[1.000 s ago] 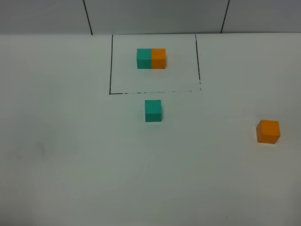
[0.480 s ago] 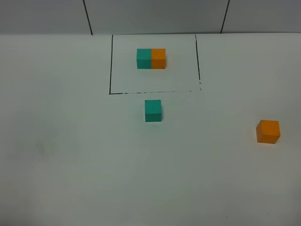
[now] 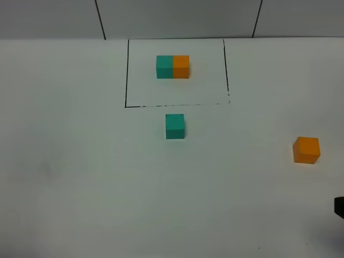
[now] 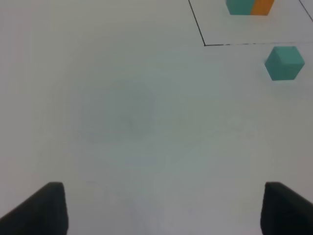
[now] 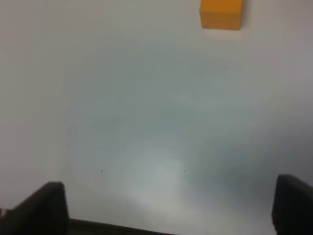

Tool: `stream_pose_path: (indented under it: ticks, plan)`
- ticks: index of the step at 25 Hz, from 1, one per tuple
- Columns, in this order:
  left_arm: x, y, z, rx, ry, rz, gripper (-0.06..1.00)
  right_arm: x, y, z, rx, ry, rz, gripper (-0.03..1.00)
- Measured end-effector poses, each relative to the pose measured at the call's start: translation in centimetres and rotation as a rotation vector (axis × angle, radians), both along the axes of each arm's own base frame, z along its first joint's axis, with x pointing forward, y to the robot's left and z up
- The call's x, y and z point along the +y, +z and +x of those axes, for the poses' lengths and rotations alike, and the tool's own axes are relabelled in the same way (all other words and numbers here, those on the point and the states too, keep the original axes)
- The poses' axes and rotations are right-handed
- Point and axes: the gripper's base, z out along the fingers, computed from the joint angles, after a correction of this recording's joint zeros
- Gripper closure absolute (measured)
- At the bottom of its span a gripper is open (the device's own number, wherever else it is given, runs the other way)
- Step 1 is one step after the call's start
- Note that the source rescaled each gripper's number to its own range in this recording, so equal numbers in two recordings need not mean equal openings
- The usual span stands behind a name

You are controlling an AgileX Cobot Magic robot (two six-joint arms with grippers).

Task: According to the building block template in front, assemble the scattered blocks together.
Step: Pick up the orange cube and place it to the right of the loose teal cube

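I will next grab the loose orange cube by its body (image 3: 306, 150) with my right gripper, to match the template beside the teal cube (image 3: 174, 126).
The building block template (image 3: 172, 66) is a teal cube and an orange cube joined side by side, inside a black-lined rectangle (image 3: 127, 75) at the back of the table. It also shows in the left wrist view (image 4: 249, 7). The loose teal cube (image 3: 174, 126) sits just in front of the rectangle; it also shows in the left wrist view (image 4: 284, 62). The loose orange cube (image 3: 306, 150) sits far right; it also shows in the right wrist view (image 5: 221, 14). My left gripper (image 4: 161, 208) is open and empty, well away from the teal cube. My right gripper (image 5: 171, 208) is open and empty, short of the orange cube.
The table (image 3: 80, 177) is plain white. A grey wall with dark seams (image 3: 100, 19) runs behind it. A dark part of the right arm (image 3: 339, 207) shows at the right edge of the exterior view.
A dark part of the right arm has come into view at the right edge of the exterior view. The cubes have not moved.
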Motion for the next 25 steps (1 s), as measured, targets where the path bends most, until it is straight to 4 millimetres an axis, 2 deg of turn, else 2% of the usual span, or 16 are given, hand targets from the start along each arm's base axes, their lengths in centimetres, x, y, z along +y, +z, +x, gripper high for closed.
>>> stream_pose_path:
  ticks: [4,7,11,18,25]
  plan:
    - [0.0,0.0,0.0,0.0,0.0,0.0,0.25,0.3,-1.1,5.0,0.123,0.001,-0.014,0.14]
    - [0.0,0.0,0.0,0.0,0.0,0.0,0.25,0.6,-2.9,8.8,0.179,-0.011,-0.023,0.14]
    - [0.0,0.0,0.0,0.0,0.0,0.0,0.25,0.9,-5.2,12.6,0.193,-0.02,-0.043,0.14]
    - [0.0,0.0,0.0,0.0,0.0,0.0,0.26,1.2,-9.0,17.0,0.236,-0.012,-0.083,0.14]
    - [0.0,0.0,0.0,0.0,0.0,0.0,0.26,1.3,-10.9,19.4,0.252,-0.007,-0.099,0.14]
